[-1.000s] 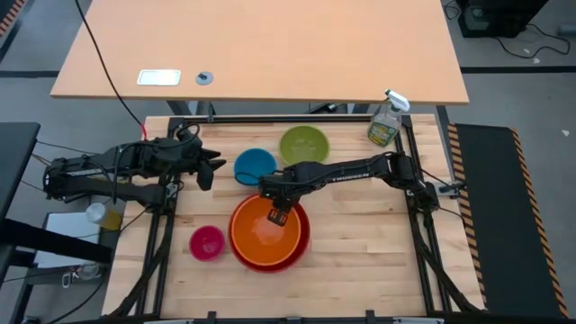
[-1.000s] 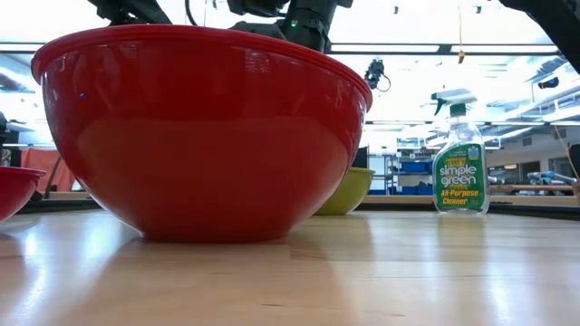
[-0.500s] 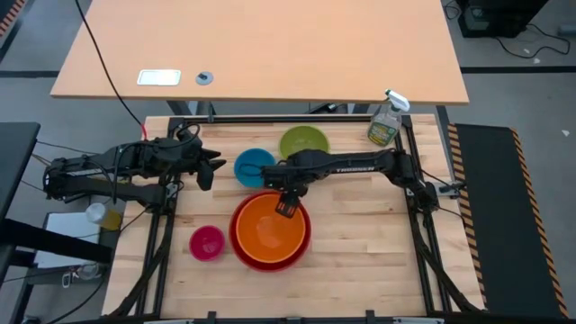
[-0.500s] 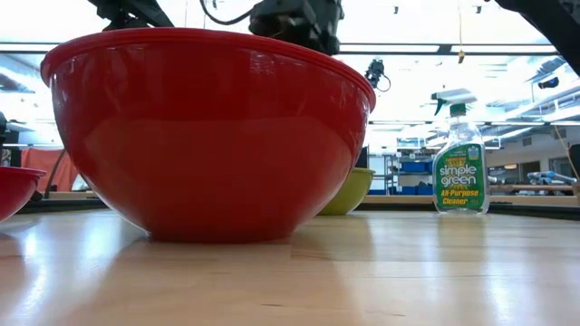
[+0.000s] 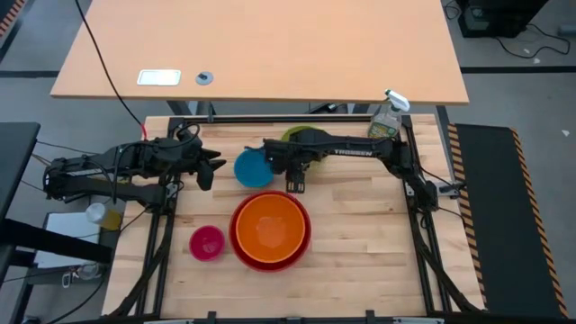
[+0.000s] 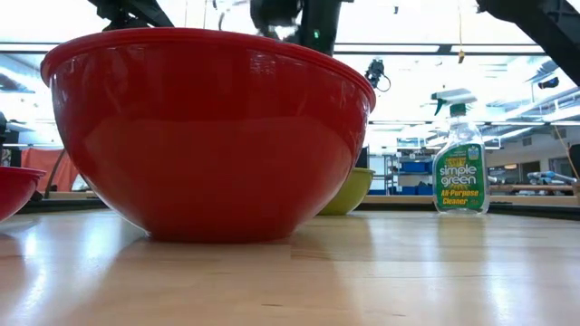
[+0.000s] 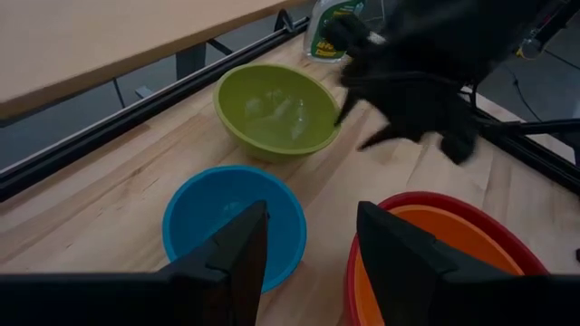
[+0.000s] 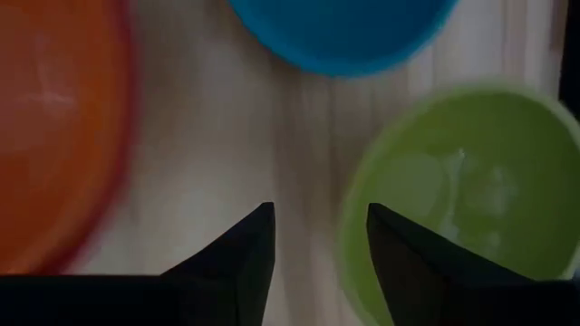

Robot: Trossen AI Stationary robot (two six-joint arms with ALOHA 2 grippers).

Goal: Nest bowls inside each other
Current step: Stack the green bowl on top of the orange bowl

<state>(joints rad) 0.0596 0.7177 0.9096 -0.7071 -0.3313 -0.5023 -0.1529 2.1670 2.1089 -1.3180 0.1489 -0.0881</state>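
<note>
I next need to grab the lime green bowl by its rim (image 5: 293, 131) with my right gripper, so that it can nest inside the orange bowl (image 5: 270, 227).
The orange bowl (image 5: 270, 227) sits nested in the red bowl (image 5: 304, 241) at the table's middle front. The pink bowl (image 5: 207, 243) stands to their left and the blue bowl (image 5: 253, 168) behind them. The lime green bowl (image 5: 304, 135) is at the far side, mostly under my right arm. My right gripper (image 5: 296, 184) hovers open, pointing down over bare table between the blue bowl (image 8: 344, 32), green bowl (image 8: 462, 190) and orange bowl (image 8: 54, 127). My left gripper (image 5: 212, 167) waits open, held up left of the blue bowl (image 7: 231, 217).
A clear spray bottle (image 5: 385, 121) stands at the table's far right corner, beside the green bowl (image 6: 349, 190). Black frame rails run along the table's edges. Bare wood lies right of and in front of the red bowl (image 6: 208, 136).
My right gripper has come up out of the orange bowl and travelled toward the far edge, rolling as it went, to a spot between the blue and green bowls. The orange bowl stays behind in the red one, which has shifted slightly.
</note>
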